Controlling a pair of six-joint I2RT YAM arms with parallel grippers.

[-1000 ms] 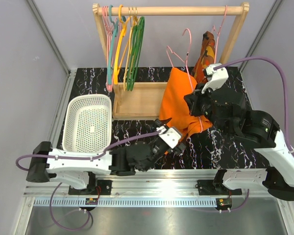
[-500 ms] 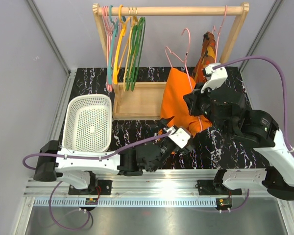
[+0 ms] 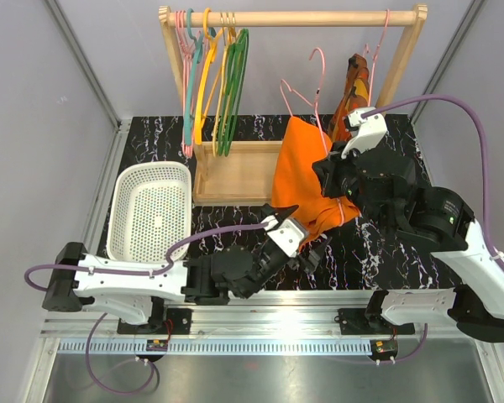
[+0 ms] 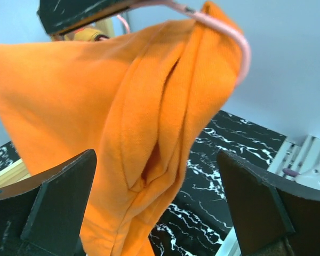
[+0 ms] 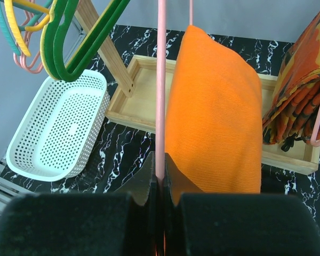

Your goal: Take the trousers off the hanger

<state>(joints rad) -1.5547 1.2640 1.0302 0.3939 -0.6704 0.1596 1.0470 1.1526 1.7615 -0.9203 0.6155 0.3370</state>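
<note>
My left gripper grabs the trousers (image 3: 296,178) by the hanging folds next, leaving the hanger's bend free, to slide the trousers off the hanger.
The bright orange trousers (image 3: 296,178) hang folded over the thin pink hanger (image 3: 323,80), which is held off the rail in front of the rack. My right gripper (image 3: 334,178) is shut on the hanger's pink wire (image 5: 160,80), with the trousers (image 5: 213,117) just left of it. My left gripper (image 3: 312,245) is open by the trousers' lower end. In the left wrist view its fingers (image 4: 58,202) stand wide apart with the hanging cloth (image 4: 144,160) between them, touching neither clearly. A bend of the hanger (image 4: 232,34) shows at the cloth's top.
A white basket (image 3: 151,210) sits at the left. The wooden rack (image 3: 290,17) carries several teal, yellow, green and pink hangers (image 3: 210,75) and an orange-brown patterned garment (image 3: 353,92) at the right. Its wooden base tray (image 3: 235,172) lies behind the trousers.
My left arm swung right, then back left, with its open fingers staying at the trousers' lower end. My right gripper shifted the hanger and trousers slightly up and left.
</note>
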